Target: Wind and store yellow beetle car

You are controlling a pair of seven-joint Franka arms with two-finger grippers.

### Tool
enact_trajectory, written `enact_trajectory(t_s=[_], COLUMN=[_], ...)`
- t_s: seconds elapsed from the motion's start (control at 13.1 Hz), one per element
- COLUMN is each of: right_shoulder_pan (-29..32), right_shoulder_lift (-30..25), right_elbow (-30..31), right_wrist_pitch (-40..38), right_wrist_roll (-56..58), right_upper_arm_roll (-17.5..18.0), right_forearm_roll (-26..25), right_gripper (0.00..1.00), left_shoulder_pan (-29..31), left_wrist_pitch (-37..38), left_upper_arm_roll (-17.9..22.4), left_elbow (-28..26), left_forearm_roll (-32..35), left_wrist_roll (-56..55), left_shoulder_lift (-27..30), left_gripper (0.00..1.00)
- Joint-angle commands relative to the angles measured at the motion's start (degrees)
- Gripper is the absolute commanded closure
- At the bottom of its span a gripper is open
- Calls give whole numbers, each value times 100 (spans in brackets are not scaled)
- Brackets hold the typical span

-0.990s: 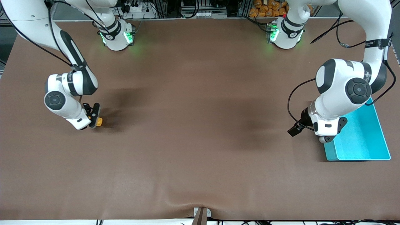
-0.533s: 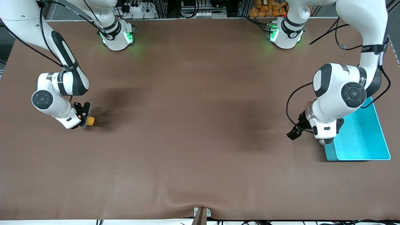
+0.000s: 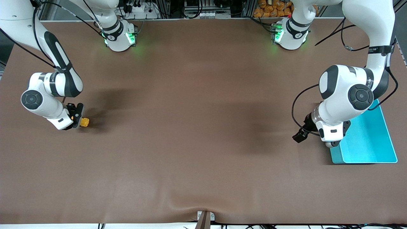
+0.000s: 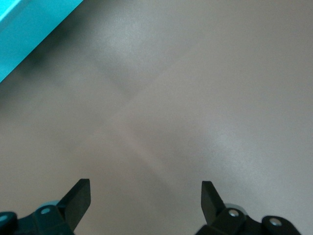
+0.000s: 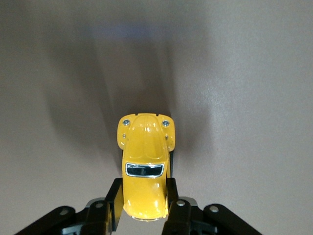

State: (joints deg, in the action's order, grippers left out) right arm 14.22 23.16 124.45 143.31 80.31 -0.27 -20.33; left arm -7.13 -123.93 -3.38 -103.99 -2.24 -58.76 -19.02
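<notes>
The yellow beetle car (image 3: 84, 122) (image 5: 145, 161) sits low on the brown tabletop, so it is time for my right gripper to open now.
The yellow beetle car (image 3: 84, 122) (image 5: 145, 161) is down at the brown table at the right arm's end, held by its sides. My right gripper (image 3: 79, 120) (image 5: 145, 188) is shut on the car, one black finger against each flank. The turquoise bin (image 3: 369, 140) sits at the left arm's end, and a corner of it (image 4: 29, 29) shows in the left wrist view. My left gripper (image 3: 299, 136) (image 4: 145, 193) hangs open just beside the bin's wall, over bare table, with nothing between its fingers.
The brown table cloth (image 3: 197, 127) stretches between the two arms. A small clamp (image 3: 205, 219) sits at the table's edge nearest the front camera, where the cloth wrinkles. The arm bases (image 3: 119, 36) (image 3: 291, 35) stand along the table's edge farthest from that camera.
My right gripper has drawn the car along the table toward the right arm's end. The left arm has shifted only slightly beside the bin.
</notes>
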Motion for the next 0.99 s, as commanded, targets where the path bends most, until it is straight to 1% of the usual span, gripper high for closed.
enact_trajectory(t_s=[0.0,0.08,0.15,0.23,0.38,0.46,0.69,0.76,0.91], right_shoulder_pan=[177,160,168,142,142,177,273,309,327], right_shoulder_lift=[461,444,392,269,49,-30,-101,-136,-154], right_elbow=[-43,-122,-192,-254,-569,-710,-1097,-1264,-1807], right_wrist_pitch=[188,119,75,-152,-1028,-1364,-1779,-2085,-2901], right_wrist_roll=[90,99,99,125,204,361,1177,1276,1286], right_upper_arm_roll=[53,53,70,79,149,184,176,176,167], right_forearm_roll=[-164,-164,-155,-138,-85,19,888,1108,1216], right_gripper=[64,35,0,0,0,0,0,0,0], left_shoulder_pan=[18,18,18,18,18,27,45,45,53], left_wrist_pitch=[-79,-79,-96,-97,-97,-97,-97,-97,-97], left_upper_arm_roll=[-13,-13,-13,-13,-13,-13,-13,-13,-13], left_elbow=[45,45,45,45,45,45,45,45,45], left_forearm_roll=[-58,-58,-58,-58,-58,-58,-58,-58,-58], left_wrist_roll=[-188,-197,-197,-197,-198,-206,-197,-206,-250], left_shoulder_lift=[-40,-40,-40,-40,-49,-40,-49,-49,-49], left_gripper=[0,0,0,0,0,0,0,0,0])
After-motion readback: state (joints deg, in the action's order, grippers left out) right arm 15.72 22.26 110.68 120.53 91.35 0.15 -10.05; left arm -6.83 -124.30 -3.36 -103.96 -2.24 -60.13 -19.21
